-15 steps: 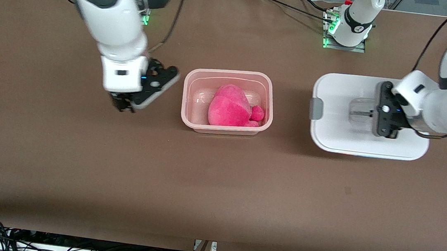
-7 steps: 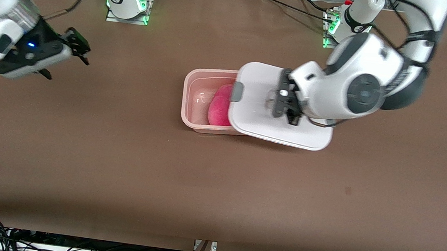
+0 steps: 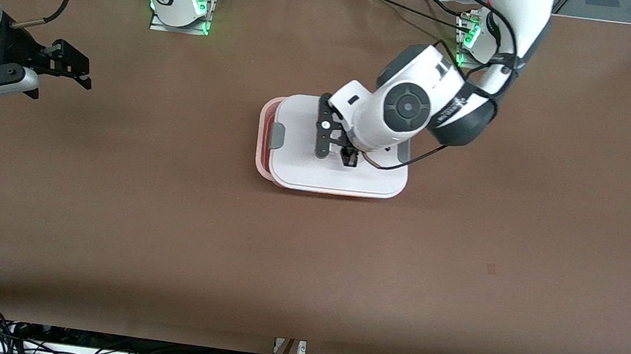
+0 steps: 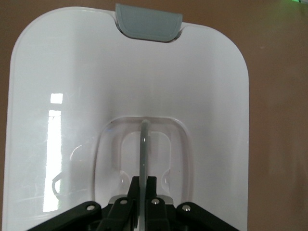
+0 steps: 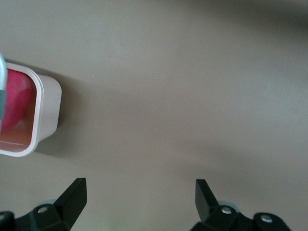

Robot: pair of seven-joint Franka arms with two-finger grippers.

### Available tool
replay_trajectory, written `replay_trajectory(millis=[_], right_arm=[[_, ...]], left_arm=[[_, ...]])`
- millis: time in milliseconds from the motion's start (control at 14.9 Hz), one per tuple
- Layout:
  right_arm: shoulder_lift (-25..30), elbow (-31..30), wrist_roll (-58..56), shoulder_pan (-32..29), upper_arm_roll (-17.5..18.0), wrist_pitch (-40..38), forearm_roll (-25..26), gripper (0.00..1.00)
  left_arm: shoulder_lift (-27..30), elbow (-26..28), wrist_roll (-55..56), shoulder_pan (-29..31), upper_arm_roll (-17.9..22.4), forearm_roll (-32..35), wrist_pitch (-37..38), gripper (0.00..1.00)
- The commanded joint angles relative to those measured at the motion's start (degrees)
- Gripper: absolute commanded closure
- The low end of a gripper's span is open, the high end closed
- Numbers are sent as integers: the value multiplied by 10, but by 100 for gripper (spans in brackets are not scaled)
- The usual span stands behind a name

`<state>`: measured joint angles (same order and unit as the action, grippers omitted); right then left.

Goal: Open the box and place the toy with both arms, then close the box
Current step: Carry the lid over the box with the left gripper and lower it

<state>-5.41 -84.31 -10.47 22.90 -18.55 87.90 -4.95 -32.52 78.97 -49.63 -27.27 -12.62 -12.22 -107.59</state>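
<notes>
The white lid's edge (image 3: 272,156) stands short of the box's pink rim strip (image 3: 265,140), so it is too early to release the lid. My left gripper now moves it toward that strip first.
The white lid (image 3: 339,173) covers the pink box (image 3: 261,136), shifted slightly toward the left arm's end, so one pink rim strip shows. I cannot tell whether it rests on the rim. My left gripper (image 3: 347,158) is shut on the lid's clear centre handle (image 4: 144,144); its grey clip (image 4: 149,21) shows ahead of the gripper (image 4: 144,185). The toy is hidden in the front view; the right wrist view shows part of the toy (image 5: 14,96) in the box (image 5: 45,106). My right gripper (image 3: 85,73) hangs open and empty over the right arm's end of the table (image 5: 140,197).
Brown table cloth (image 3: 306,270) spreads all round the box. The two arm bases (image 3: 178,4) (image 3: 479,39) stand at the table edge farthest from the front camera. Cables lie past the table edge nearest the camera.
The left arm carried the lid from the table at its own end to over the box. The right arm drew away from beside the box to its own end.
</notes>
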Motion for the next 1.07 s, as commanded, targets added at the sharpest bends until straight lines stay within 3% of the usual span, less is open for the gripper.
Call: replay_trajectory(millis=[0, 67, 134, 1004], right_arm=[[43, -39, 28, -128, 118, -5, -5, 0], [57, -58, 29, -171, 156, -2, -5, 0], [69, -73, 30, -185, 171, -1, -2, 0], [63, -56, 65, -188, 171, -6, 27, 0]], left_arm=[[-12, 4, 59, -34, 8, 0, -33, 100], [-15, 4, 69, -38, 8, 8, -35, 100], [-18, 9, 78, -40, 8, 12, -36, 100], [-28, 21, 88, -60, 8, 38, -47, 100]])
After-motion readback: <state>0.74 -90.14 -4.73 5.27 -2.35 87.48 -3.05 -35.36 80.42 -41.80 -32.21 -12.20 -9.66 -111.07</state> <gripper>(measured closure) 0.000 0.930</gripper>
